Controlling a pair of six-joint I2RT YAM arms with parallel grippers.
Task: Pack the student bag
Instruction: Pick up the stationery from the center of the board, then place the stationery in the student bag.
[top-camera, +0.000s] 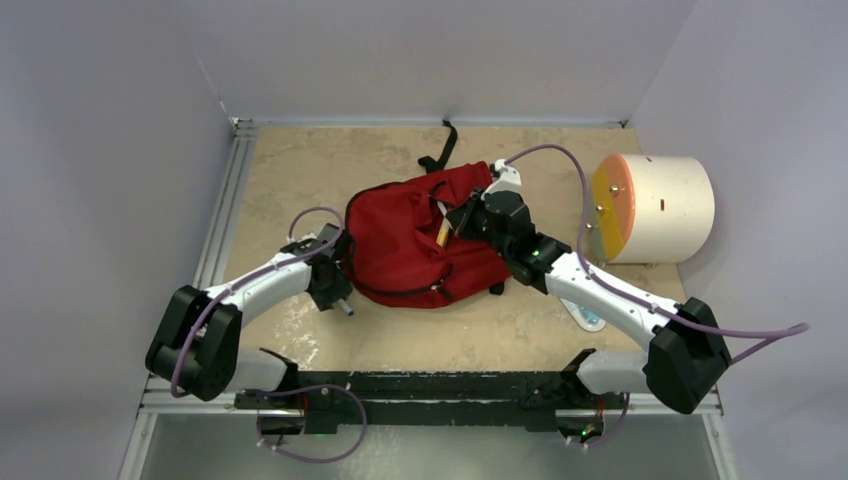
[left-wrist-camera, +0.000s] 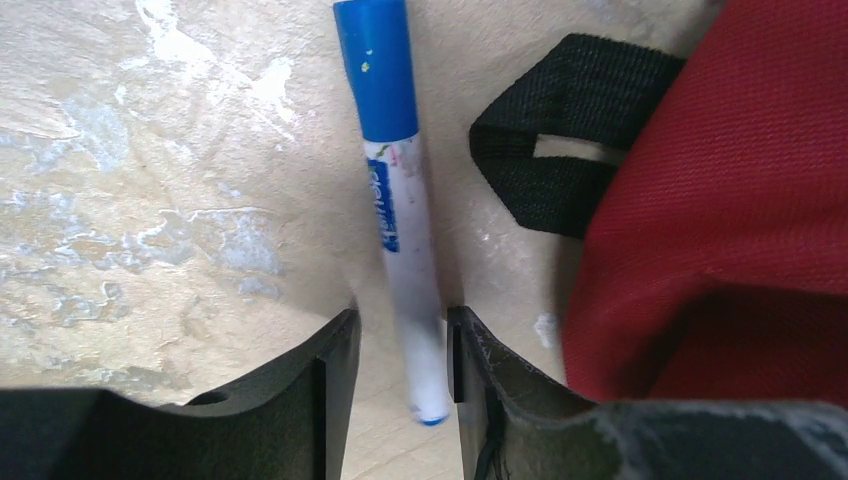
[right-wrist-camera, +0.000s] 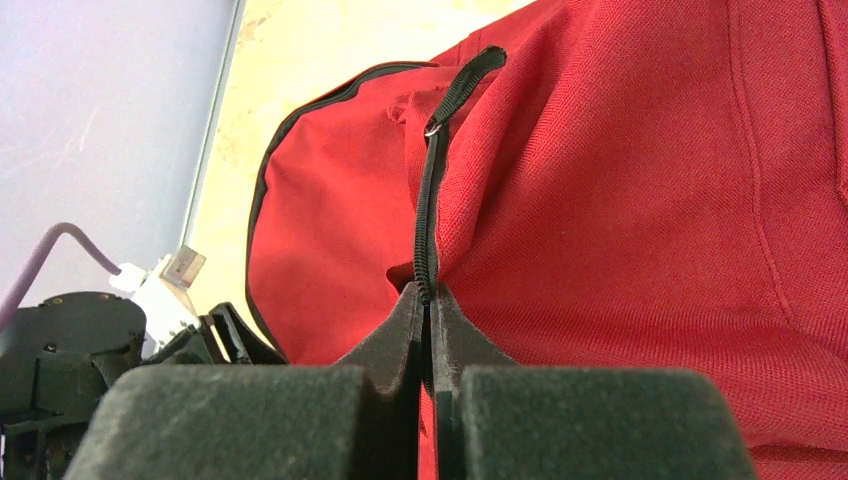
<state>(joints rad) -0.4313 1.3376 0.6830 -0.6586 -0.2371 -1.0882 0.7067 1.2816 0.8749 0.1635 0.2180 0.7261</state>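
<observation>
I need to hold the marker with my left gripper by its plain white end, as that end already lies between my open fingers.
The dark-red student bag lies mid-table and fills the right wrist view. My right gripper is shut on the black zipper edge of the bag's opening and holds that edge up. A white marker with a blue cap lies on the table at the bag's left. My left gripper is open and straddles the marker's white end, with a gap on the left side. The bag's red fabric and a black strap loop are just right of it.
A cream cylinder with an orange-yellow face stands at the right. A black strap trails toward the back wall. A yellowish stick-like item shows at the bag's opening. A small pale object lies under my right arm.
</observation>
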